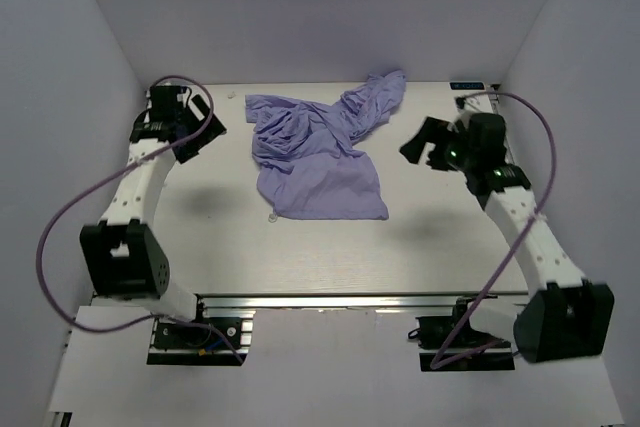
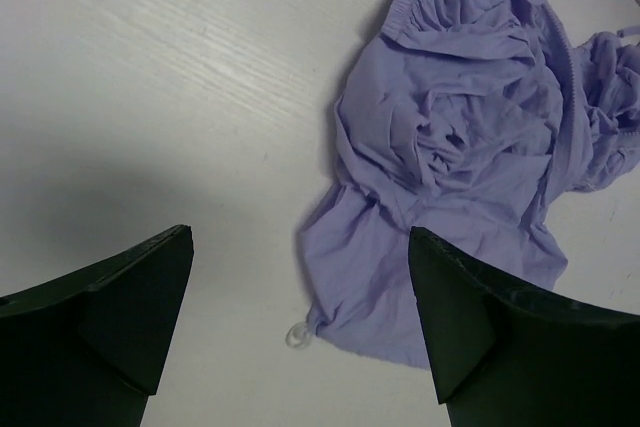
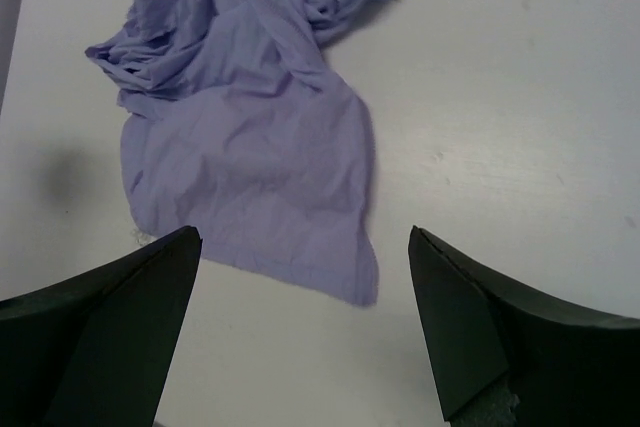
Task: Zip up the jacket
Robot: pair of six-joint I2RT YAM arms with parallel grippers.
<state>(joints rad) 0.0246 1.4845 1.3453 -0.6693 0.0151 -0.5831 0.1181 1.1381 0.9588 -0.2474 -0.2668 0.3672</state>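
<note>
The jacket is crumpled and has to be spread for zipping up, so the left gripper needs to grab the jacket's far outer end on that side next.
The lavender jacket point(image 1: 318, 152) lies crumpled on the white table, one part stretching toward the back right. A small clear ring point(image 2: 297, 335) hangs off its near left corner. The zipper line point(image 2: 566, 57) shows among the folds in the left wrist view. My left gripper point(image 1: 203, 122) is open and empty, to the left of the jacket point(image 2: 450, 157) and above the table. My right gripper point(image 1: 424, 144) is open and empty, to the right of the jacket point(image 3: 250, 147) and above the table.
White walls close the table point(image 1: 420, 237) in on the left, back and right. A metal rail point(image 1: 360, 299) runs along the near edge. Purple cables point(image 1: 60, 227) loop off both arms.
</note>
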